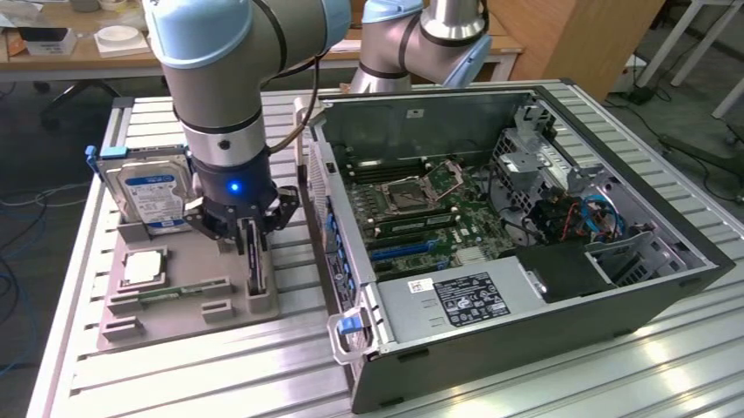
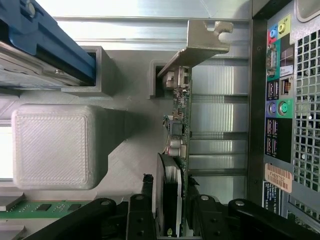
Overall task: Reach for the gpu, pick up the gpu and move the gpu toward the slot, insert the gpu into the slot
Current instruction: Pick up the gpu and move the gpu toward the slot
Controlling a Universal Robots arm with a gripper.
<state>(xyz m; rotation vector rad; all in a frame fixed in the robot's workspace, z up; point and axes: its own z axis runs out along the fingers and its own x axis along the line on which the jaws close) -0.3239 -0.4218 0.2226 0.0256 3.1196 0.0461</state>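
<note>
The GPU's silver bracket flares out at an angle, so my gripper next needs to grab the GPU by the flat facing sides of its cooler end (image 1: pixel 253 259).
The gpu (image 1: pixel 249 254) stands on edge in a grey holder on the parts tray (image 1: pixel 174 326), at the exterior view's left of the open computer case. My gripper (image 1: pixel 246 228) is lowered straight over it. In the wrist view the gpu (image 2: pixel 180 115) runs edge-on, its silver bracket (image 2: pixel 200 45) at the far end. My gripper (image 2: pixel 171 185) is open, its black fingers (image 2: pixel 146 200) on either side of the card's near end. The slot (image 1: pixel 409 258) lies among the long connectors on the green motherboard (image 1: pixel 448 222) inside the case.
A hard drive (image 1: pixel 145 192) stands upright on the tray beside my gripper. A processor chip (image 1: pixel 142 266) and a memory stick (image 1: pixel 186 290) lie in front of it. The case's rear panel (image 2: pixel 280 100) rises close beside the card. A power supply (image 1: pixel 454 296) fills the case's near corner.
</note>
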